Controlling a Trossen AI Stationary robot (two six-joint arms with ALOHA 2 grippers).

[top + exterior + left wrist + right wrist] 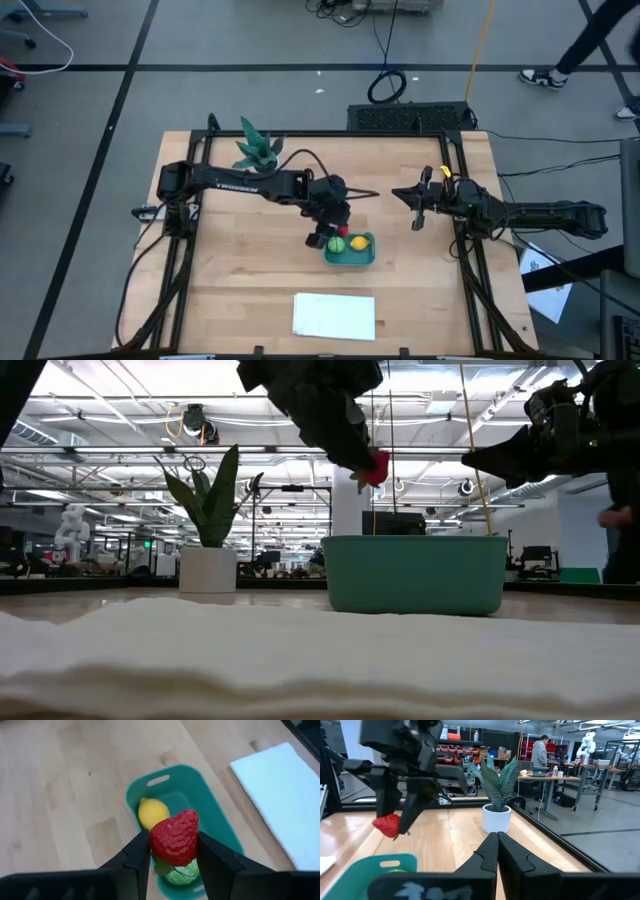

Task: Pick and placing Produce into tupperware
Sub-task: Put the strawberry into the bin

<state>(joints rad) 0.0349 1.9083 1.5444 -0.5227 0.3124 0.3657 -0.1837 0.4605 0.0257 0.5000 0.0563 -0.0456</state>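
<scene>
The strawberry (342,230) is high over the tupperware's back rim in the high view; my left gripper should lower it inward before releasing.
My left gripper (173,851) hangs over the teal tupperware (350,250), shut on the red strawberry (175,837), which also shows in the low view (375,466) above the tupperware (415,574). The yellow lemon (151,812) and the round green piece (181,872) lie on the tupperware's floor (190,802). In the high view the lemon (358,242) and green piece (337,243) sit side by side. My right gripper (414,208) waits shut near the table's right side, touching nothing. My left gripper pinches the strawberry by its two sides (156,842), one finger on each side, coming from above and pointing down. The strawberry is lifted clear, hanging in the air above the tupperware, with its green leaf end pointing down.
A flat white rectangle (334,315) lies by the table's near edge. A potted green plant (256,146) stands at the far left of the table. A person's legs (575,50) show on the floor beyond the far right corner. Bare wood lies left of the tupperware.
</scene>
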